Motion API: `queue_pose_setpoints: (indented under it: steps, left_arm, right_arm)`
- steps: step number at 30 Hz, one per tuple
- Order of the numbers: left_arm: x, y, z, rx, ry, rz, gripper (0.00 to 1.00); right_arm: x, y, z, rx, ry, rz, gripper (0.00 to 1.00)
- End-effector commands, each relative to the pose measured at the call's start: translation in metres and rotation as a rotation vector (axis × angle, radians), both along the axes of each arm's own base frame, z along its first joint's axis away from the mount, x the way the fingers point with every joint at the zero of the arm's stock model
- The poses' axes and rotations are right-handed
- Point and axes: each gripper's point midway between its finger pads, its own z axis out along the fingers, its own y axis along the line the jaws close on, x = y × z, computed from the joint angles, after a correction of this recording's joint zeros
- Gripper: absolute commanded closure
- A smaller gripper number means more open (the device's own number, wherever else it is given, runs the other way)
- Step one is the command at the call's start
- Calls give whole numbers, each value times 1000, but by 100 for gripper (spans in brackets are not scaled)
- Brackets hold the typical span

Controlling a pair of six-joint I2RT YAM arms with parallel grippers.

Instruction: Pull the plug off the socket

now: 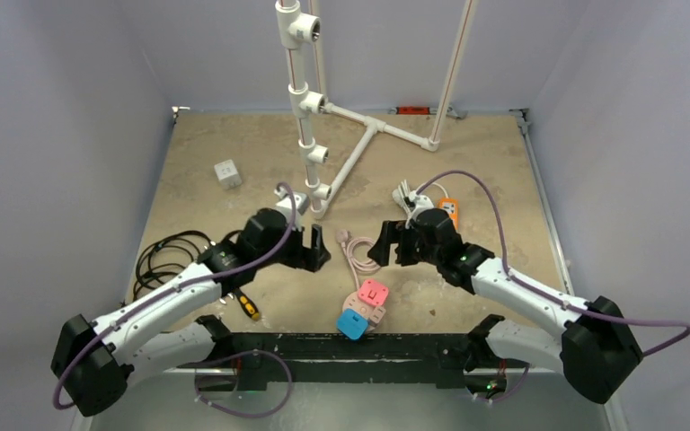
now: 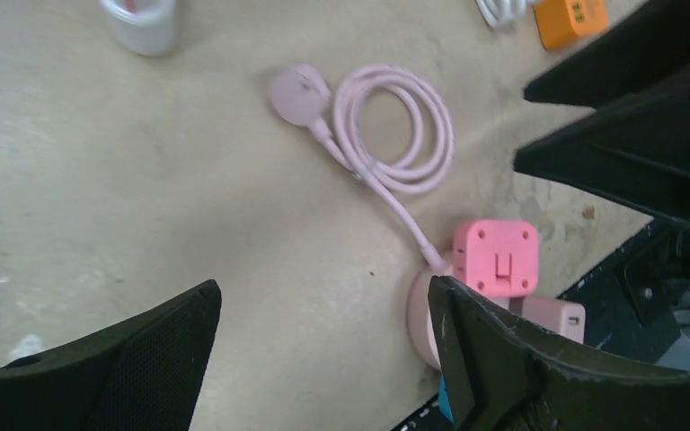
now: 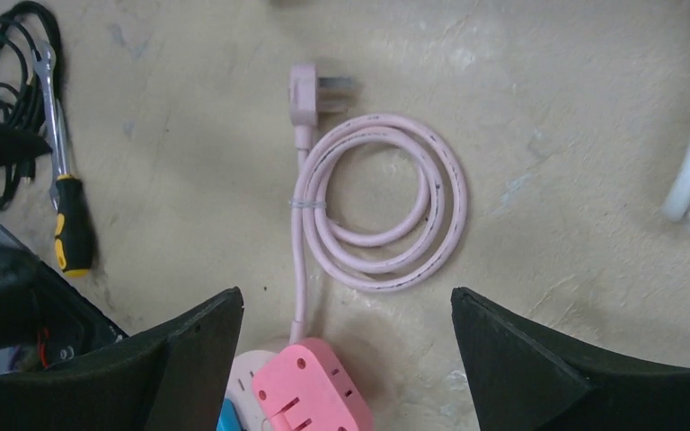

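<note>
My left gripper will grab the long sides of the adapter to pull the pale pink adapter (image 1: 377,314) (image 2: 552,319) off the socket, and this leaves the pink and blue plugs free.
A round pale pink socket (image 1: 362,308) lies near the table's front edge, between the two arms. A bright pink square plug (image 1: 374,292) sits on top of it, a blue plug (image 1: 352,324) sticks out on its near side, and a pale pink adapter (image 2: 552,319) is plugged into it too. The socket's own pink cord (image 3: 377,211) lies coiled behind it, ending in a loose plug (image 3: 310,90). My left gripper (image 2: 323,296) hovers open to the left of the socket (image 2: 420,310). My right gripper (image 3: 345,301) hovers open behind the pink plug (image 3: 310,386), holding nothing.
A white pipe frame (image 1: 310,135) stands at the back centre. An orange power strip (image 1: 449,208) lies behind the right arm. A white cube adapter (image 1: 227,172) sits back left. A black cable bundle (image 1: 166,256) and a yellow-handled screwdriver (image 1: 248,307) lie by the left arm.
</note>
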Motion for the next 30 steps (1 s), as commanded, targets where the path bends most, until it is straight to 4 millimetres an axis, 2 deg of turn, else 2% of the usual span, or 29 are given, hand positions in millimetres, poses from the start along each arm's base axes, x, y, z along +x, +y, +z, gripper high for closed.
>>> queue_pose_setpoints:
  steps: [1, 7, 10, 12, 15, 19, 24, 30]
  left_arm:
    - [-30, -38, -12, -38, -7, -7, 16]
    - [-83, -89, -16, -60, -48, -95, 16]
    - [-113, -125, -22, 8, -77, -167, 16]
    - [-125, -136, -29, 117, -121, -169, 15]
    - [-130, -142, -35, 200, -157, -137, 13]
    - [-138, -152, -37, 141, -131, -152, 12]
    - [-142, -164, -36, 112, -125, -174, 13]
    - [-152, -183, -42, 188, -153, -208, 37]
  right_arm:
    - [-3, 9, -10, 41, 17, -27, 12]
    - [-1, -7, -20, -15, 8, -89, 9]
    - [-1, -11, -24, -36, 13, -104, 9]
    - [-3, -10, -23, -22, 18, -101, 9]
    - [-3, -12, -18, -13, 5, -107, 8]
    - [-6, -16, -14, -6, -10, -119, 6]
    - [-10, -20, -19, -14, -4, -125, 6]
    - [-14, -24, -24, -14, 6, -135, 7]
